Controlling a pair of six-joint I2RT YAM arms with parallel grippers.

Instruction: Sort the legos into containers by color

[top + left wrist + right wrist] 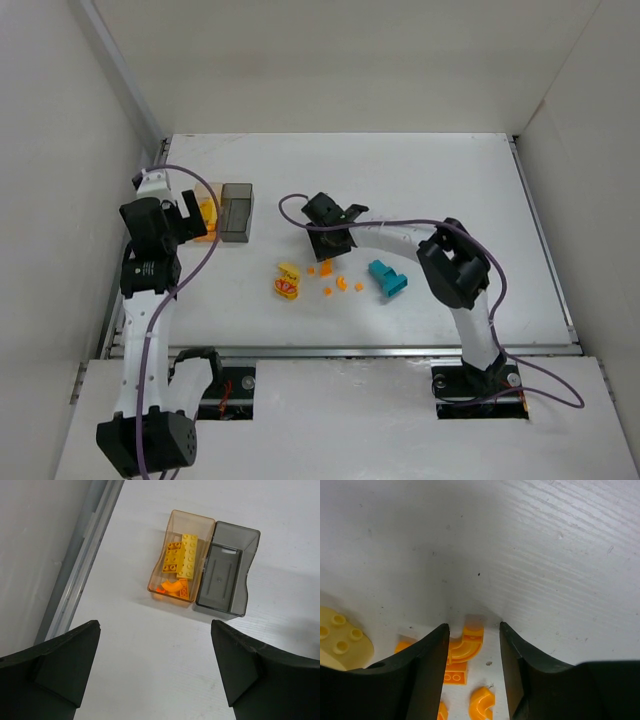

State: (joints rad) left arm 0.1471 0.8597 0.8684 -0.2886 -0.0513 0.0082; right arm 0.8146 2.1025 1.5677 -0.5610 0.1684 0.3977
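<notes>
The curved orange piece (327, 263) (467, 642) would stay on the tabletop if the robot lifted its right gripper now, because the right gripper's fingers stand apart around it.
The amber container (161, 550) holds yellow legos (185, 555) and orange bits (172, 586). The smoky grey container (222, 575) beside it has nothing in it. My left gripper (155, 627) hovers open just near of them, nothing between its fingers. Mid-table lie scattered orange bits (342, 283), a yellow piece with red marks (287, 285) and a teal block (388, 279). My right gripper (473, 627) is down at the table, open, straddling a curved orange piece (467, 642) that lies close against its left finger (427, 660), with a gap to the right finger.
White walls enclose the table on the left, back and right. The containers (237, 211) stand near the left wall's metal rail (85, 555). A pale yellow round piece (340, 635) lies left of my right gripper, more orange bits (482, 702) under it.
</notes>
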